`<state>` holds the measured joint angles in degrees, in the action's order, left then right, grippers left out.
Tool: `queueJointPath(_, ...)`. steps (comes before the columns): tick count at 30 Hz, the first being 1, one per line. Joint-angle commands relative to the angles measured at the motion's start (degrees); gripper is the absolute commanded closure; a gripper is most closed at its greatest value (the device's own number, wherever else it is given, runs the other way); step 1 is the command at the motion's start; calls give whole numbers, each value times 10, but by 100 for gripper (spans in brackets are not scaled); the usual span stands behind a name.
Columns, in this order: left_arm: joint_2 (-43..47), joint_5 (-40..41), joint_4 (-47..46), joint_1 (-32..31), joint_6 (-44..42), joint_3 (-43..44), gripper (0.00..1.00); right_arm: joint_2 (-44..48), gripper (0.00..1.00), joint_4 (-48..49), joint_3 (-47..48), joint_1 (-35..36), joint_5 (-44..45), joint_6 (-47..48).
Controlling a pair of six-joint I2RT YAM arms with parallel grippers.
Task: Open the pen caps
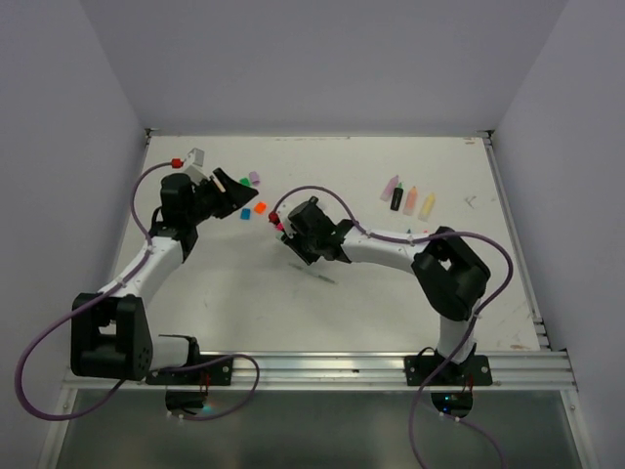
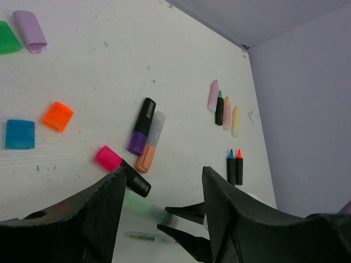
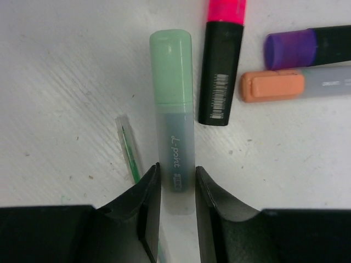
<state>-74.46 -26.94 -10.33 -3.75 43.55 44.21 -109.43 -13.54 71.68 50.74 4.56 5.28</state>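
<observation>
Next, the left gripper grabs the highlighter's pale green cap and leaves the highlighter's body to the right gripper.
My right gripper is shut on the pale grey barrel of a highlighter whose pale green cap is on and points away from the fingers. In the left wrist view that pen is a blur just beyond my left gripper, which is open and holds nothing. On the table lie a black pen with a pink cap, a black one with a purple cap and a grey one with an orange cap. Loose caps lie apart: green, purple, orange, blue.
A thin clear stick with a green core lies beside the held pen. Several uncapped pens lie in a row at the back right, and two black ones with blue and orange tips lie nearer. Walls stand along three sides of the table.
</observation>
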Motion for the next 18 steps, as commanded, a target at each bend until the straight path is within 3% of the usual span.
queueJointPath(1,-11,-28,-46,3,14,-12,39,77,100,17,5,1,38,-24)
queueJointPath(4,-18,-51,-85,-16,28,-21,39,107,100,9,-5,1,43,-48)
queueJointPath(10,-42,-16,-102,-100,27,-14,39,170,100,25,-46,1,43,-133)
queueJointPath(18,-67,-15,-138,-129,45,-14,39,219,100,29,-72,1,27,-164)
